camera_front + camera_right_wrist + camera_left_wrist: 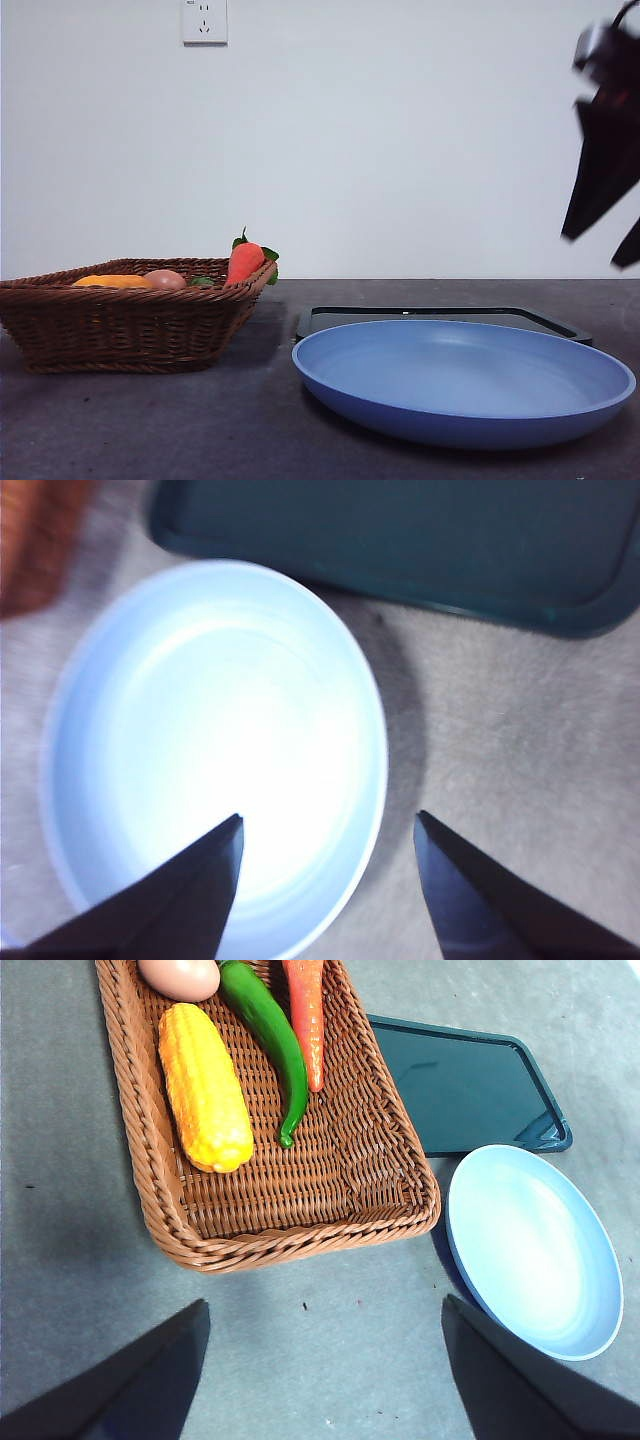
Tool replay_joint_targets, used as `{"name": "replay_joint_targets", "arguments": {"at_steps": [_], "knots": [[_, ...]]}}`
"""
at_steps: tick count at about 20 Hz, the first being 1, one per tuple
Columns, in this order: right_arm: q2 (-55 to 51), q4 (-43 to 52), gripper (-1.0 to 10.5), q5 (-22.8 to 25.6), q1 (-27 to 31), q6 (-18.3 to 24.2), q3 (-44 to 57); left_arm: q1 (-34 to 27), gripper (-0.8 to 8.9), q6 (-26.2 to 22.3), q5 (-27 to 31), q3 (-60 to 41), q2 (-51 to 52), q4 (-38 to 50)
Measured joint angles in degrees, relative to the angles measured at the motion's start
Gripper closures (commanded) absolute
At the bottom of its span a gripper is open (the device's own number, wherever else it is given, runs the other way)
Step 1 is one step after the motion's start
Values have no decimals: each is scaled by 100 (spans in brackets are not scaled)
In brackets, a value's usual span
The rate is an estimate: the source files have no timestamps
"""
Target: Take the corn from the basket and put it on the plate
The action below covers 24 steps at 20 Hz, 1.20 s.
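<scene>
The blue plate should go onto the black tray (420, 314) for the corn, so my right gripper needs to hold the plate by its rim (622, 380) next.
The yellow corn (205, 1088) lies in the brown wicker basket (300, 1245), along one long side. In the front view only the corn's top (112, 282) shows above the basket's rim (120, 330) at the left. The blue plate (470, 400) sits empty at the right front. My left gripper (325, 1305) hangs open and empty high over the table, just short of the basket's near rim. My right gripper (329, 817) is open and empty above the plate's edge (200, 730); it shows dark at the upper right (597, 248) of the front view.
In the basket with the corn lie a red-orange carrot (305, 1010), a long green pepper (265, 1030) and a tan egg (180, 975). A flat black tray (440, 314) lies behind the plate. A wall socket (204, 20) is on the back wall.
</scene>
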State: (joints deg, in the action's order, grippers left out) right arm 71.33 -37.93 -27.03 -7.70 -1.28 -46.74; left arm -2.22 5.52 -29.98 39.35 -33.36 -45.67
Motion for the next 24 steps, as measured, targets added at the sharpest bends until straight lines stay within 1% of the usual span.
{"name": "replay_joint_targets", "arguments": {"at_steps": [3,8,9,11,13,18,21,24], "knots": [[645,289,671,9,-94,2,0,0,436,0,0,0,0,2],[1412,525,719,7,-269,2,0,0,436,0,0,0,0,0],[1506,544,738,9,-299,2,0,0,436,0,0,0,0,2],[1633,557,828,11,-356,2,0,0,436,0,0,0,0,2],[1696,564,937,17,-387,2,0,0,436,0,0,0,0,2],[1718,595,944,-20,-382,-7,-15,48,452,0,0,24,-221,7],[1416,243,944,-26,-334,-9,-57,184,452,0,33,210,-621,140],[859,-107,944,9,-306,0,-382,407,452,7,382,540,-1137,356]]}}
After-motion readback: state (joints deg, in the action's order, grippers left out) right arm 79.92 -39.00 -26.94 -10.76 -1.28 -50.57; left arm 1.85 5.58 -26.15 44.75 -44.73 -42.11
